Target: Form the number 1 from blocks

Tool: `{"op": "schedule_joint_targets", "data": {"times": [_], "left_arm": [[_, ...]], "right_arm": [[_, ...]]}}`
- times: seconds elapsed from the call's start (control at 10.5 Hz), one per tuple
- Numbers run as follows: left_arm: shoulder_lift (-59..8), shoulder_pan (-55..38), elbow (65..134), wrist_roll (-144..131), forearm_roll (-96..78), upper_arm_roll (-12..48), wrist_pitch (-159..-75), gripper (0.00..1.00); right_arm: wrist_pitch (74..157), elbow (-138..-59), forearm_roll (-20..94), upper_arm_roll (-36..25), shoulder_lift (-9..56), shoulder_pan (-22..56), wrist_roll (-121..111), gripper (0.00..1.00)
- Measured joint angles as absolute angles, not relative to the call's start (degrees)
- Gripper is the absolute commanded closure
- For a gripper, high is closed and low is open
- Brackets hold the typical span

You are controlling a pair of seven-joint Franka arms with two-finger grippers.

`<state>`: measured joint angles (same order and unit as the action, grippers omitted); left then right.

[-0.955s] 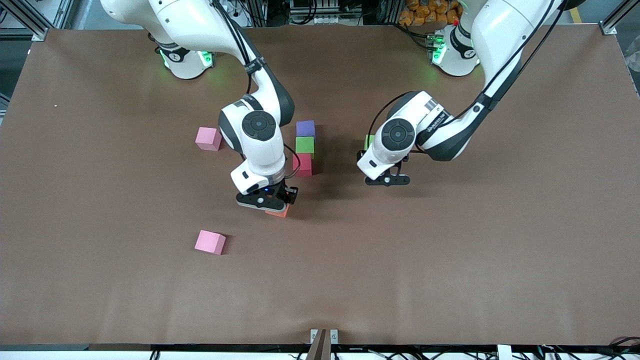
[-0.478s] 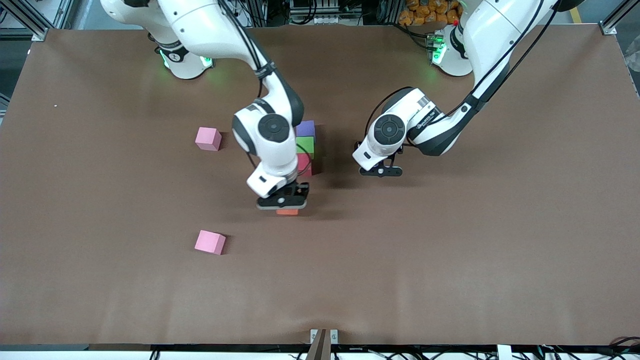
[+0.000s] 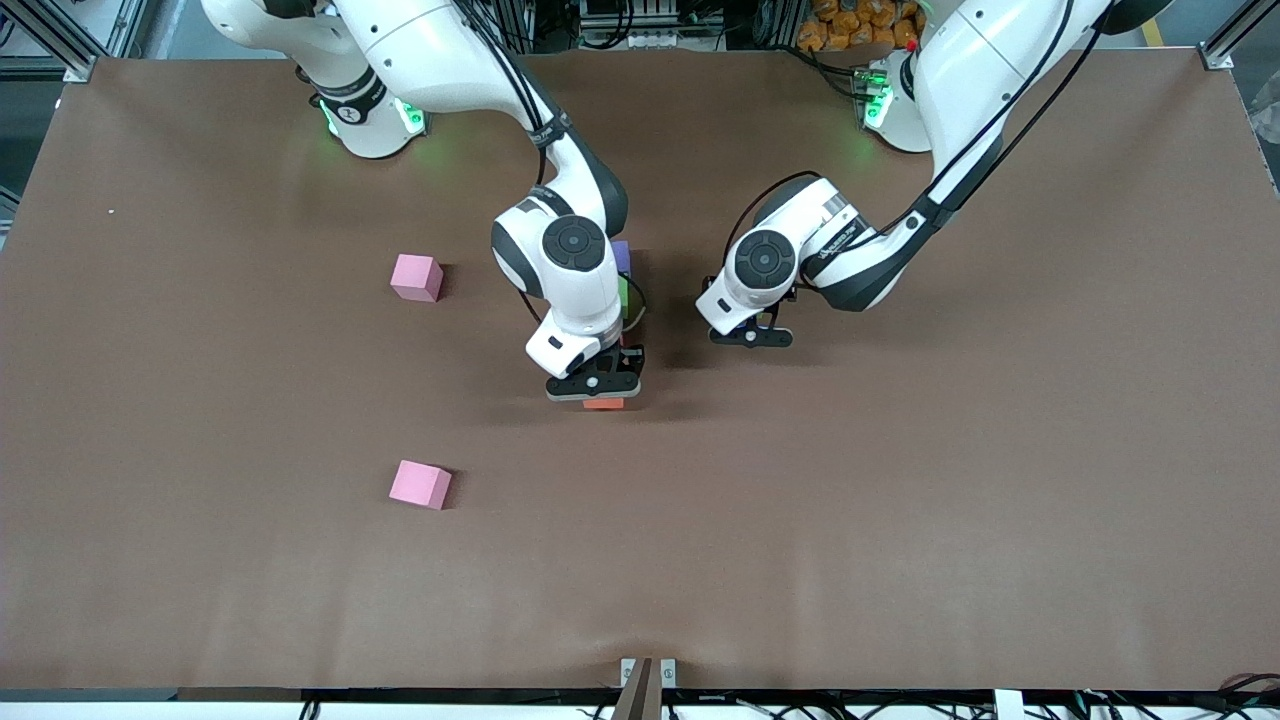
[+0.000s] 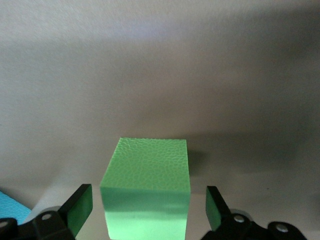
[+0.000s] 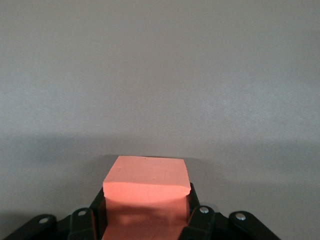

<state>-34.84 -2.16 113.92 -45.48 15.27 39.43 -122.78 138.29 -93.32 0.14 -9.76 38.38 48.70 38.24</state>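
The green block should be grabbed next by its opposite sides with my left gripper, to make the number 1's column longer past the purple block (image 3: 623, 256).
My right gripper (image 3: 597, 386) is shut on the orange block (image 3: 603, 403) (image 5: 146, 182), low over the table just nearer the front camera than the block column. That arm hides most of the column: only slivers of the purple block (image 3: 623, 256) and a green block (image 3: 624, 297) show, and the red block is hidden. In the left wrist view the other green block (image 4: 147, 175) sits on the table between the fingers (image 4: 80, 207) of my left gripper (image 4: 148, 210), which is open with a gap on each side. My left gripper (image 3: 750, 335) hides that block in the front view.
Two pink cubes lie toward the right arm's end: one (image 3: 417, 277) level with the column, one (image 3: 420, 484) nearer the front camera. A corner of the light blue cube (image 4: 10, 209) shows beside the left gripper. Brown table mat (image 3: 900, 500) all round.
The right gripper has carried the orange block toward the left arm's end, into line with the column. The left gripper has shifted slightly toward the column and stayed open.
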Motion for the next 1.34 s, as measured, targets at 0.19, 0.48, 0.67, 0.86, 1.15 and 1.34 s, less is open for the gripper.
{"op": "schedule_joint_targets", "data": {"times": [0.19,0.48,0.67,0.86,1.15,1.34], "left_arm": [[-36.3,-2.2,113.9,-45.5,15.3,39.4,-123.0,0.46],[-37.2,-2.2,113.9,-45.5,15.3,39.4,-123.0,1.0],[-37.3,-2.3,113.9,-45.5,15.3,39.5,-123.0,1.0],[-37.3,-2.5,113.8,-45.9,15.3,39.6,-123.0,1.0],[-36.7,-2.7,113.4,-47.1,15.3,39.9,-122.5,1.0],[-35.9,-2.8,113.4,-47.4,15.3,40.6,-121.2,1.0]], "right_arm": [[138.4,-94.0,1.5,-9.8,38.4,48.7,38.3,0.49],[138.4,-95.1,2.4,-9.7,38.4,48.7,38.3,0.49],[138.4,-96.1,3.1,-9.3,38.4,48.7,38.3,0.49],[138.4,-96.1,3.3,-8.9,38.4,48.8,38.3,0.49],[138.4,-96.2,3.6,-8.3,38.4,49.4,38.9,0.46],[138.4,-96.6,3.6,-8.0,38.4,49.7,39.8,0.0]]}}
